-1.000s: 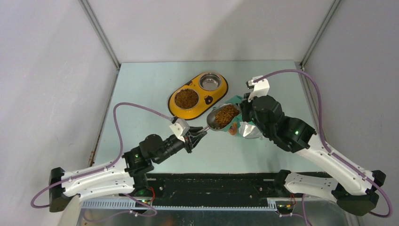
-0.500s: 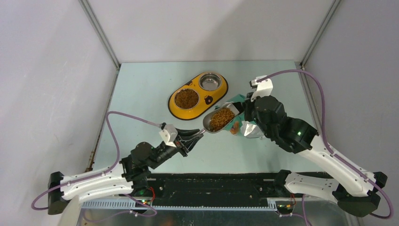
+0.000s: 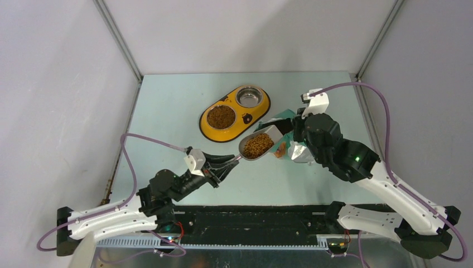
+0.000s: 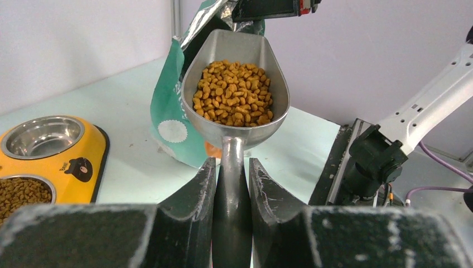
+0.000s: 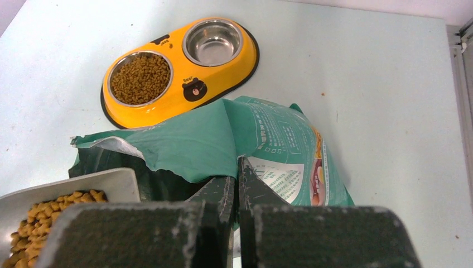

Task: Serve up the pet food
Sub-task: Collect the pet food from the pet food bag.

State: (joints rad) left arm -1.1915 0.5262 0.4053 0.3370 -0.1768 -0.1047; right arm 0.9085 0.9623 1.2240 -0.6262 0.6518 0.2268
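The robot's right gripper should stay closed on the teal bag, because the bag's opening leans toward the scoop and the bag would slump onto the table if the gripper opened now. The gripper should first move about 6 cm to the right and about 5 cm outward, then let go of the bag.
The pet food (image 3: 256, 146) fills a grey metal scoop (image 3: 266, 134) held level just left of the teal bag (image 3: 283, 119). My left gripper (image 3: 231, 161) is shut on the scoop's handle (image 4: 233, 162), and the kibble (image 4: 234, 92) is heaped in its bowl. My right gripper (image 5: 237, 174) is shut on the bag's torn top edge (image 5: 223, 139), holding the mouth up. Behind stands the yellow double feeder (image 3: 237, 109): its left bowl holds kibble (image 3: 221, 117), and its right steel bowl (image 3: 249, 97) is empty.
The scoop (image 5: 83, 187) hangs a short way in front of the feeder (image 5: 184, 84). Grey walls close in the table on three sides. A black rail (image 3: 251, 220) runs along the near edge between the arm bases. The right gripper is close beside the scoop.
My left arm has drawn back toward the near left, pulling the loaded scoop out of the bag's mouth. The right arm has shifted slightly right, still gripping the bag.
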